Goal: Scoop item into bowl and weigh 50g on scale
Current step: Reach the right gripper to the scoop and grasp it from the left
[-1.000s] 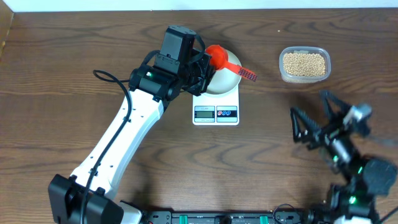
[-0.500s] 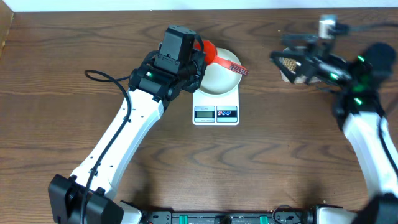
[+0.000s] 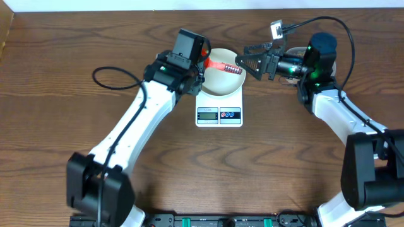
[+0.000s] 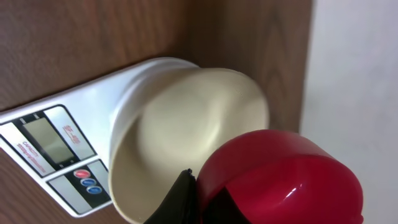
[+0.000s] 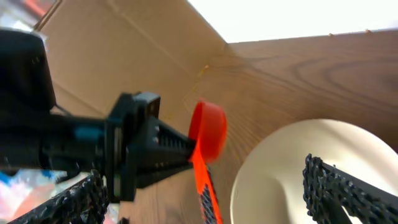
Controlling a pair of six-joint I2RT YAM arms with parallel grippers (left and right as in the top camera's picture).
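Observation:
Only the end of the red scoop's handle reaches my fingers, so it is too early to close. My right gripper moves toward the handle, then closes on it.
The white bowl (image 3: 219, 81) stands on the white scale (image 3: 219, 115) and looks empty; both also show in the left wrist view, bowl (image 4: 186, 124) and scale (image 4: 56, 143). My left gripper (image 3: 197, 63) is shut on the cup end of a red scoop (image 3: 222, 65), whose handle reaches over the bowl toward its right rim. My right gripper (image 3: 250, 61) is open, its fingers on either side of the handle's tip without touching it. In the right wrist view the scoop (image 5: 208, 134) hangs between my open fingers (image 5: 205, 193) beside the bowl (image 5: 311, 174). The beans are hidden.
The right arm (image 3: 315, 57) covers the back right spot where the clear tub stood. A black cable (image 3: 110, 75) loops left of the left arm. The table's far edge and a pale wall (image 4: 354, 74) lie just behind the bowl.
My right arm swung from the front right to the back, then left, up to the scoop's handle tip. My left gripper shifted slightly left with the scoop, over the bowl.

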